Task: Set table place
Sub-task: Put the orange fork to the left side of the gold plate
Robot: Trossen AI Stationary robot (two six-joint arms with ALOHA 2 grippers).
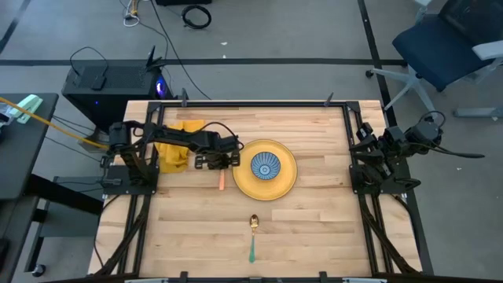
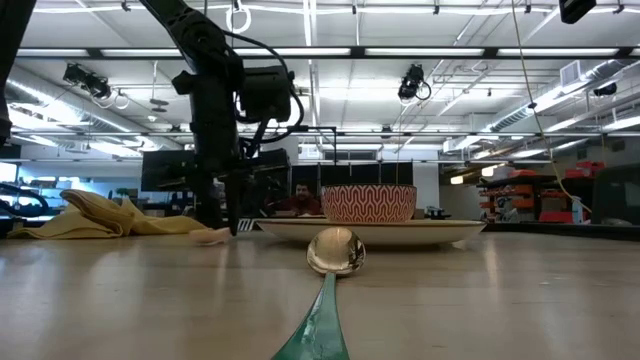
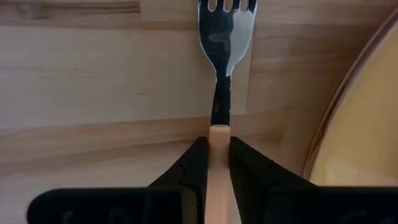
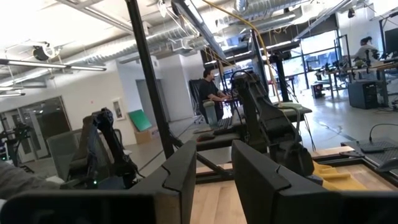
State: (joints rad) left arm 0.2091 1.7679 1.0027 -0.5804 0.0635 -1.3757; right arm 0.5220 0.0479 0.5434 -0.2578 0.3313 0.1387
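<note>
The fork is lying low along the wooden table beside the yellow plate's rim, so my left gripper needs to let go of it.
A fork (image 3: pixel 227 37) with a peach handle (image 1: pixel 221 182) lies on the wooden table (image 1: pixel 314 228), just left of a yellow plate (image 1: pixel 288 185). A patterned bowl (image 1: pixel 266 166) stands on the plate. My left gripper (image 1: pixel 218 163) points down at the fork and is shut on its handle. A spoon (image 1: pixel 253 232) with a green handle lies nearer the table's front edge. A yellow napkin (image 1: pixel 177 145) lies crumpled at the far left. My right gripper (image 4: pixel 214 180) is open and empty, held back at the table's right edge (image 1: pixel 369 148). My left gripper pinches the fork's peach handle (image 3: pixel 218 134) between its two fingers, at the handle's end beside the metal neck. The fingers come from above and stand on either side of the handle, across it. The fork lies flat along the table, its tines toward the far edge.
The plate's rim (image 3: pixel 360 124) is close on the fork's right side. In the low view the bowl (image 2: pixel 368 203) and the spoon (image 2: pixel 335 250) stand in front, the napkin (image 2: pixel 110 215) at the left. A black frame edges the table. A person shows in the room beyond.
</note>
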